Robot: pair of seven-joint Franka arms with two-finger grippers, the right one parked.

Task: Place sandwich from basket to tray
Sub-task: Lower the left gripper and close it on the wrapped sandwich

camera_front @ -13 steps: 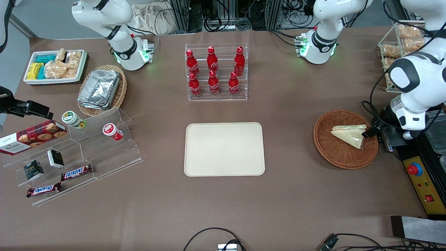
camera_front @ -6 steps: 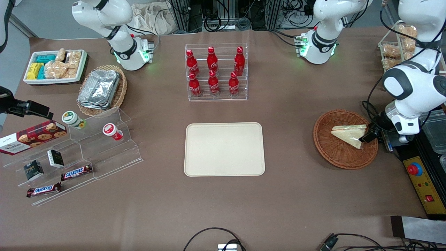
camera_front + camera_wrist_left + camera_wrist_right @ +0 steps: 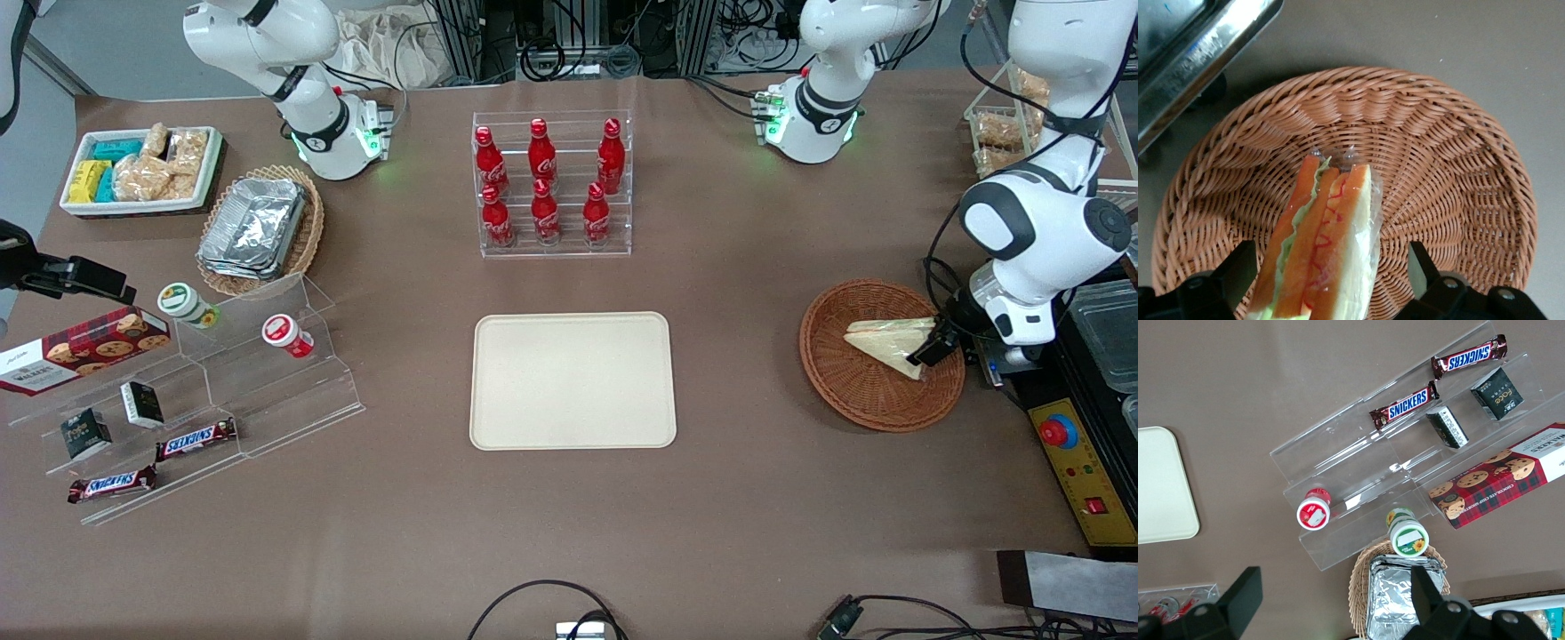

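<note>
Next, my left gripper should grab the clear-wrapped wedge by its wide end [image 3: 1313, 280] to place it on the cream-beige tray.
The sandwich [image 3: 887, 341], a clear-wrapped wedge with orange and green filling, lies in the round reddish-brown wicker basket [image 3: 853, 391] toward the working arm's end of the table. My left gripper [image 3: 935, 347] is low over the basket at the sandwich's wide end. In the left wrist view the gripper [image 3: 1329, 280] is open, with one dark finger on each side of the sandwich [image 3: 1331, 240] and a gap between each finger and the wrap, above the basket's weave [image 3: 1458, 173]. The cream-beige tray [image 3: 573, 380] lies bare at the table's middle.
A clear rack of red bottles [image 3: 553, 187] stands farther from the camera than the tray. A black control box with a red button [image 3: 1071, 444] and a metal-edged container [image 3: 1198, 60] sit close beside the basket. Acrylic snack steps [image 3: 204, 400] lie toward the parked arm's end.
My left arm has lowered over the basket. The sandwich has not moved.
</note>
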